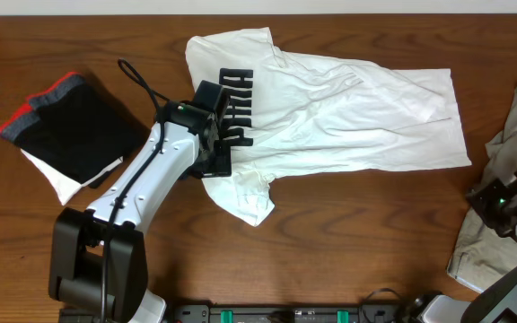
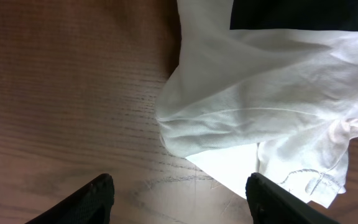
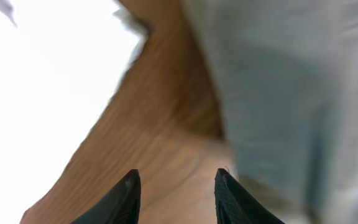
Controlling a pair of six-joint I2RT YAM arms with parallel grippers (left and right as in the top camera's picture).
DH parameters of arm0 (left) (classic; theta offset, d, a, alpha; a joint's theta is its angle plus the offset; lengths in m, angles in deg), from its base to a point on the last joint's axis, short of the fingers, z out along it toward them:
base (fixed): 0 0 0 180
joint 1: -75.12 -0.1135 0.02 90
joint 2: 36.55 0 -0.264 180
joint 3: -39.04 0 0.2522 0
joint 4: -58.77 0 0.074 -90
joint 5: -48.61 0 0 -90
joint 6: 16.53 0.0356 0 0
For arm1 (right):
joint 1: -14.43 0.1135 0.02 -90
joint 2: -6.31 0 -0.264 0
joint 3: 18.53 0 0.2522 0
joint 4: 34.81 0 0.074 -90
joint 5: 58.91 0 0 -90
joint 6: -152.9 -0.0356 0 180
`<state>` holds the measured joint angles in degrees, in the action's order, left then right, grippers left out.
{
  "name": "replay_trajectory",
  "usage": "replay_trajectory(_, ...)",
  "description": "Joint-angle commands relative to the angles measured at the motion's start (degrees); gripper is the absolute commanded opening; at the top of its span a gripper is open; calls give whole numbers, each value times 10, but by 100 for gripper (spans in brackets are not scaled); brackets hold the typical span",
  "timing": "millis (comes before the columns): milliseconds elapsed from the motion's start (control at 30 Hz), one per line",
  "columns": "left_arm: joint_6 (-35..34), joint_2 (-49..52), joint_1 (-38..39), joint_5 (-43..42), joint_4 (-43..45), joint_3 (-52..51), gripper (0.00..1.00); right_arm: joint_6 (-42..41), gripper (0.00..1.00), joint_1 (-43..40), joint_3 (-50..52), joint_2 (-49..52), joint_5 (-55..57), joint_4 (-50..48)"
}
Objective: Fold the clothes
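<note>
My left gripper is to grab the white T-shirt's edge by the sleeve (image 1: pixel 212 180) next, near the lettering (image 1: pixel 237 94). The shirt should then spread out smooth for folding.
The clothes are a white T-shirt (image 1: pixel 348 112) lying spread and wrinkled across the middle of the wooden table, its black lettering (image 1: pixel 237 94) near its left side, and two other garments. My left gripper (image 1: pixel 215 152) hovers at the shirt's left edge, by a sleeve. In the left wrist view this gripper (image 2: pixel 180 190) is open over bare wood, and the white sleeve (image 2: pixel 260 118) lies just ahead and under the right fingertip (image 2: pixel 272 199). My right gripper (image 1: pixel 492 199) is at the far right, off the shirt. In the right wrist view it (image 3: pixel 176 177) stands open over wood, holding nothing.
A folded black garment (image 1: pixel 74 126) with red and grey trim lies on a white cloth at the left. A grey-beige garment (image 1: pixel 510 135) is heaped at the right edge, seen in the right wrist view as grey cloth (image 3: pixel 291 93). A black cable (image 1: pixel 142 81) runs over the left arm.
</note>
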<state>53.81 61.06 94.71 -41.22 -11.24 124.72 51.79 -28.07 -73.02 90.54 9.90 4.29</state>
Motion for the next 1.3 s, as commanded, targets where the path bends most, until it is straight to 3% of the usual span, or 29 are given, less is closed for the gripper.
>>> replay_trajectory(0,-5,-6,-2,0,2,-5,70,25,37,13,4,-2,-18,11)
replay_trajectory(433,-5,-6,-2,-2,3,-5,70,-66,38,14,33,37,229,-1)
replay_trajectory(733,-5,-6,-2,-10,4,-5,70,-103,39,-10,33,37,252,-59)
replay_trajectory(900,-5,-6,-2,-10,-1,-5,71,-86,41,-10,32,35,140,-93)
replay_trajectory(1033,-5,-6,-2,-10,-16,-5,71,-59,52,-9,32,14,14,-123)
replay_trajectory(1133,-13,-6,-3,-10,-30,-5,71,-49,59,-6,32,-24,-79,-136)
replay_trajectory(1267,-51,-5,-3,-9,-35,-5,71,-44,61,18,32,-93,-135,-117)
